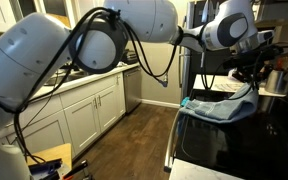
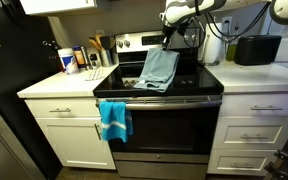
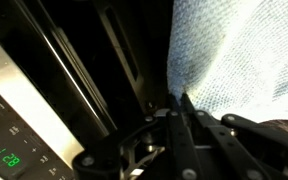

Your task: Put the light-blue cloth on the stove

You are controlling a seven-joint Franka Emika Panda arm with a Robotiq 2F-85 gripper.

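The cloth's lifted corner hangs above the flat stove top and would rest there, so my gripper needs to open its fingers.
The light-blue cloth [image 2: 157, 70] lies mostly spread on the black stove top [image 2: 202, 78], with its far corner lifted. My gripper [image 2: 170, 40] is above the back of the stove and shut on that corner. In an exterior view the cloth [image 1: 216, 106] drapes from the gripper [image 1: 252, 78] down to the stove [image 1: 234, 145]. In the wrist view the fingers [image 3: 181, 101] are closed together on the cloth's edge [image 3: 246, 50], above the dark cooktop and beside the control panel with its green display [image 3: 11, 158].
A brighter blue towel [image 2: 114, 120] hangs on the oven door handle. Bottles and utensils [image 2: 84, 58] stand on the counter beside the stove. A black appliance [image 2: 252, 49] sits on the counter on the stove's other side. White cabinets [image 1: 84, 115] line the wall.
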